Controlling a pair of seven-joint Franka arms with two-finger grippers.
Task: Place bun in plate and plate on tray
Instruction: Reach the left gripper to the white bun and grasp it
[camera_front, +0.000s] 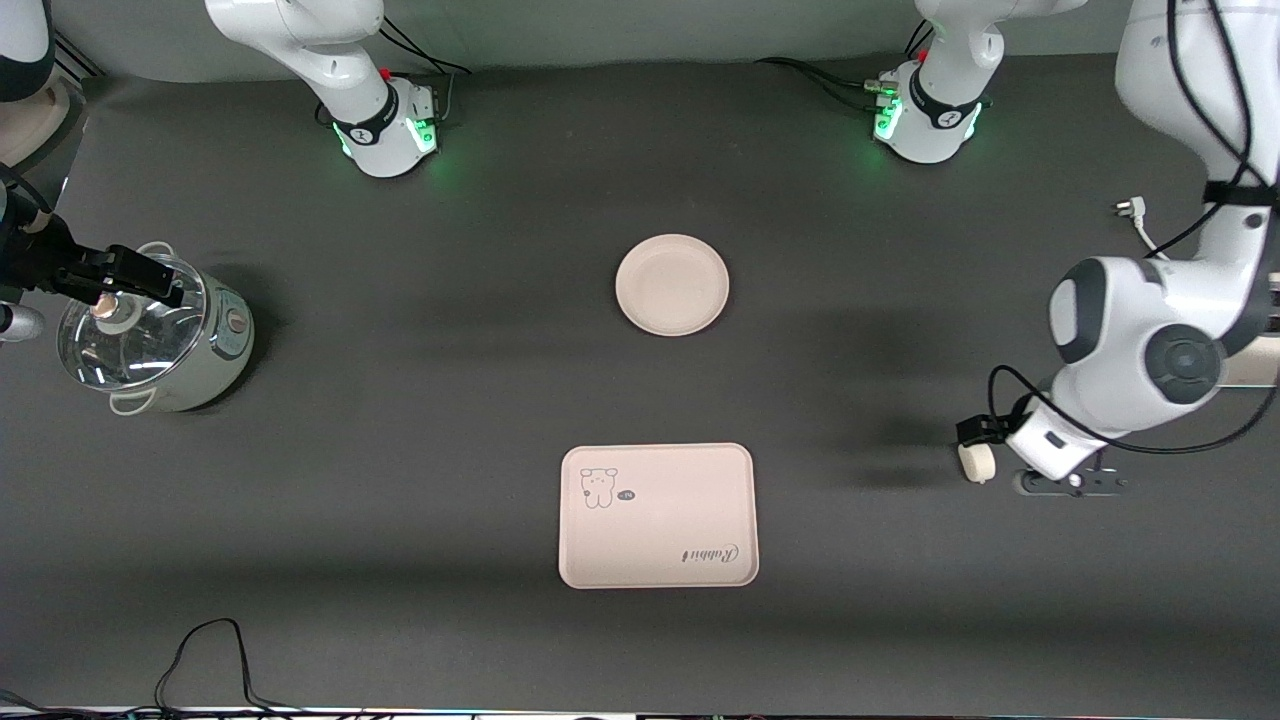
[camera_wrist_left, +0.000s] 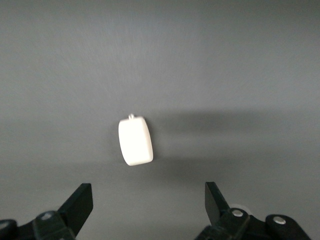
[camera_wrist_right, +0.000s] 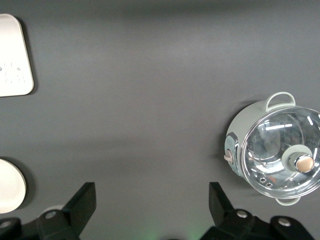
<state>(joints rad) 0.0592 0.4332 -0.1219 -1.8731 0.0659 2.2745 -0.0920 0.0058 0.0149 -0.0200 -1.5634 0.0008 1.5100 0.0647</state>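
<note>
The bun should go in the plate, so the robot's left gripper should next take it by its plain end (camera_wrist_left: 137, 158) opposite the small nub.
The small white object (camera_front: 977, 462) lies on the dark table toward the left arm's end; it also shows in the left wrist view (camera_wrist_left: 135, 141). My left gripper (camera_front: 1068, 483) hangs well above it, open and empty (camera_wrist_left: 148, 192), with the white object ahead of the fingertips and not between them. The round plate (camera_front: 672, 285) sits empty mid-table. The Rabbit tray (camera_front: 657, 515) lies nearer the front camera than the plate, empty. My right gripper (camera_front: 125, 275) waits high by the right arm's end, open and empty (camera_wrist_right: 150, 192). Its view shows the tray's corner (camera_wrist_right: 12, 55) and the plate's edge (camera_wrist_right: 7, 185).
A pot with a glass lid (camera_front: 150, 335) stands at the right arm's end, also in the right wrist view (camera_wrist_right: 280, 150). A white plug and cable (camera_front: 1130, 215) lie near the left arm. Black cables (camera_front: 210, 660) trail along the table's near edge.
</note>
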